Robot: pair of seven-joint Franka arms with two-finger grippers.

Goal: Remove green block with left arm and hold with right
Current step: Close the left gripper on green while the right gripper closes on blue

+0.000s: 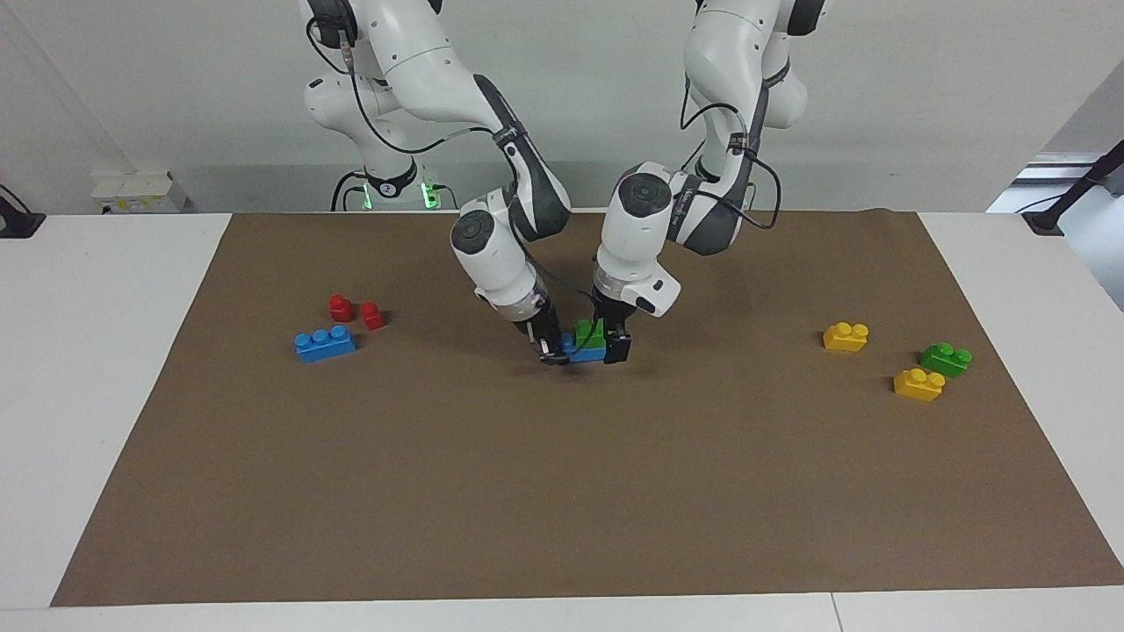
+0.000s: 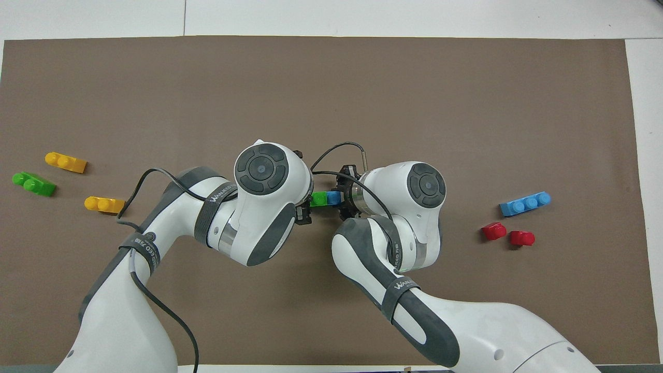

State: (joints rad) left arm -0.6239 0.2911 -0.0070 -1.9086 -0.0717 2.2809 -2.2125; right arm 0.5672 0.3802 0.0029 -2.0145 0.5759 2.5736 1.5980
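Observation:
The green block should next be grabbed by its end away from the blue brick (image 2: 314,199) with my left gripper, since my right gripper crowds the blue side.
The bright green block (image 1: 590,334) sits stacked on a small blue brick (image 1: 583,354) in the middle of the brown mat (image 1: 562,491). My left gripper (image 1: 608,335) is down over the green block, open, with one finger on each side of it. My right gripper (image 1: 551,352) is shut on the blue brick's end toward the right arm's side. In the overhead view the green block (image 2: 318,199) and the blue brick (image 2: 334,197) show in the narrow gap between the two wrists. The left gripper (image 2: 305,201) and the right gripper (image 2: 345,199) are mostly covered there.
Toward the left arm's end of the table lie a darker green brick (image 1: 946,359) and two yellow bricks (image 1: 846,336) (image 1: 918,384). Toward the right arm's end lie a longer blue brick (image 1: 325,343) and two red pieces (image 1: 341,307) (image 1: 372,315).

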